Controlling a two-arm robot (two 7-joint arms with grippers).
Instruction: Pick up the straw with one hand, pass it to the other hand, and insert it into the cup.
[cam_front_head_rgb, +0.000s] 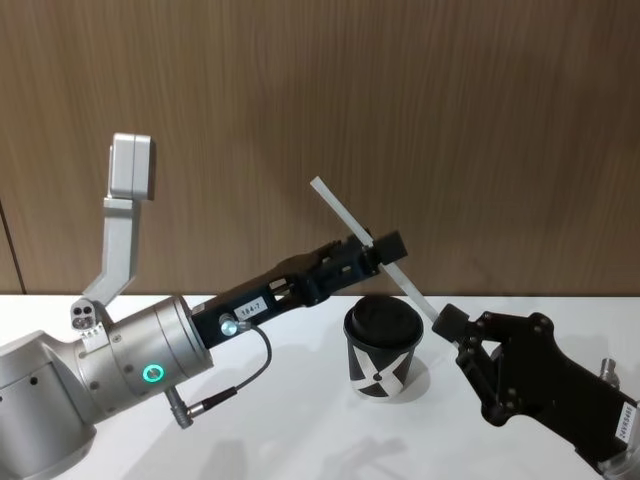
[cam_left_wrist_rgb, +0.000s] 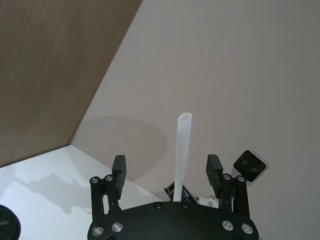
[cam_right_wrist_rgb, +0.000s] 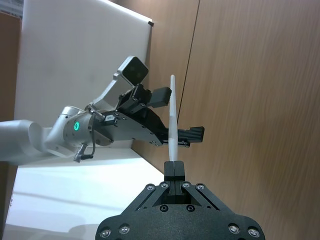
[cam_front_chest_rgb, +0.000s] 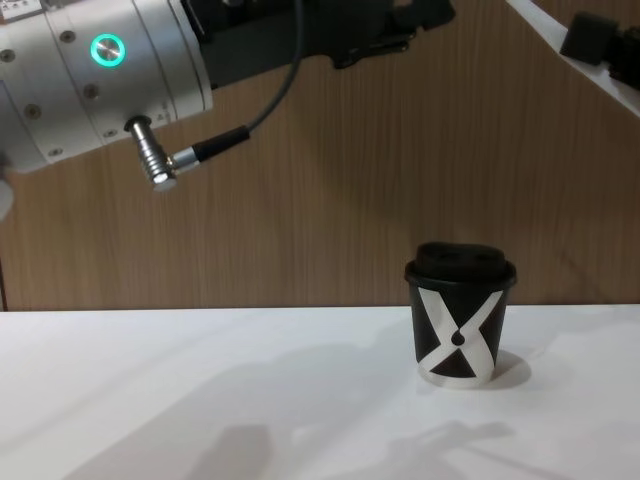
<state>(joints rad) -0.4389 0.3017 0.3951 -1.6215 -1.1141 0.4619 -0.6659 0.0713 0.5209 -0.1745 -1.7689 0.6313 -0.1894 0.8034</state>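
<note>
My left gripper grabs the straw by its bare middle (cam_front_head_rgb: 377, 251) (cam_right_wrist_rgb: 173, 118) next, since my right gripper covers the straw's lower end.
The white straw (cam_front_head_rgb: 345, 215) hangs slanted in the air above the cup, its lower end clamped by my right gripper (cam_front_head_rgb: 448, 322), the small blocky black one, which is shut on it. In the right wrist view the straw (cam_right_wrist_rgb: 172, 115) rises straight out of the shut right gripper (cam_right_wrist_rgb: 174, 167). My left gripper (cam_front_head_rgb: 372, 252), long and black on a silver wrist, straddles the straw's middle. Its fingers (cam_left_wrist_rgb: 119, 170) stand wide apart, with the straw (cam_left_wrist_rgb: 183, 145) between them and touching neither. The black cup (cam_front_head_rgb: 382, 350) with the white X stands upright on the table, lid on (cam_front_chest_rgb: 458, 330).
The white table (cam_front_head_rgb: 280, 420) has free room to the cup's left and front. A wood-panel wall (cam_front_head_rgb: 450, 120) runs close behind. A dark cable (cam_front_head_rgb: 240, 380) loops from the left wrist's plug. The left silver wrist (cam_front_chest_rgb: 100, 70) hangs high above the table.
</note>
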